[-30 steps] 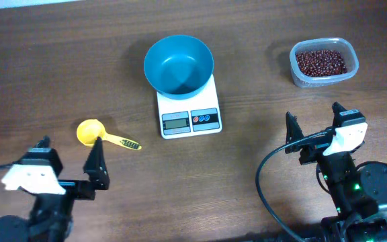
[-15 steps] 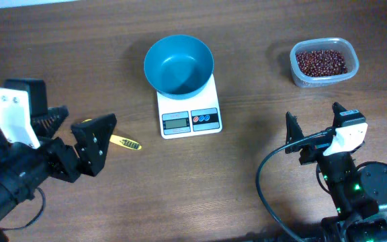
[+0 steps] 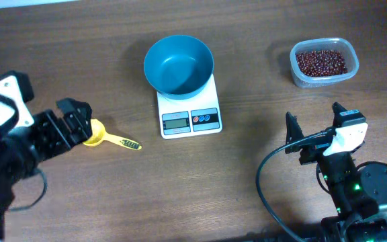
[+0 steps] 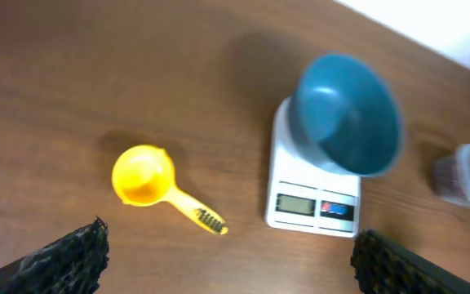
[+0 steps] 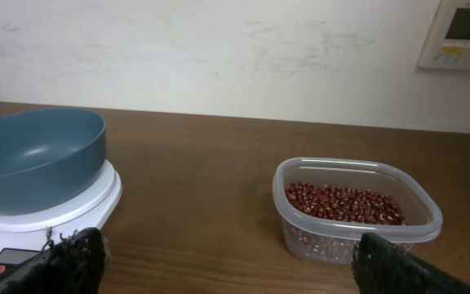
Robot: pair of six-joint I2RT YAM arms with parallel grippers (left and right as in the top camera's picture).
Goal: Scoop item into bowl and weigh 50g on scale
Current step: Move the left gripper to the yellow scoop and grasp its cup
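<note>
Next, my left gripper grabs the yellow scoop by its cup rim [image 3: 95, 132] [image 4: 143, 175], which leaves the scoop's handle free to hand over to my right gripper.
The teal-blue bowl [image 3: 179, 64] stands empty on the white scale [image 3: 189, 107]; both also show in the left wrist view, the bowl [image 4: 347, 113] above the scale [image 4: 315, 194], and in the right wrist view, the bowl [image 5: 36, 158] on the scale [image 5: 55, 214]. The red-brown beans [image 3: 321, 62] fill a clear tub [image 3: 324, 81] at the back right, and the beans [image 5: 343, 202] show in the right wrist view. A yellow scoop [image 3: 107, 137] lies left of the scale. My left gripper [image 3: 74, 121] is open, raised just left of the scoop [image 4: 157, 187]. My right gripper [image 3: 316, 129] is open and empty.
A white wall with a thermostat panel [image 5: 467, 33] rises behind the table's far edge. A black cable [image 3: 267, 188] loops beside the right arm's base.
My left arm has swung up and forward from the front-left corner, so its gripper now hangs over the spot beside the yellow scoop. The right arm has not moved.
</note>
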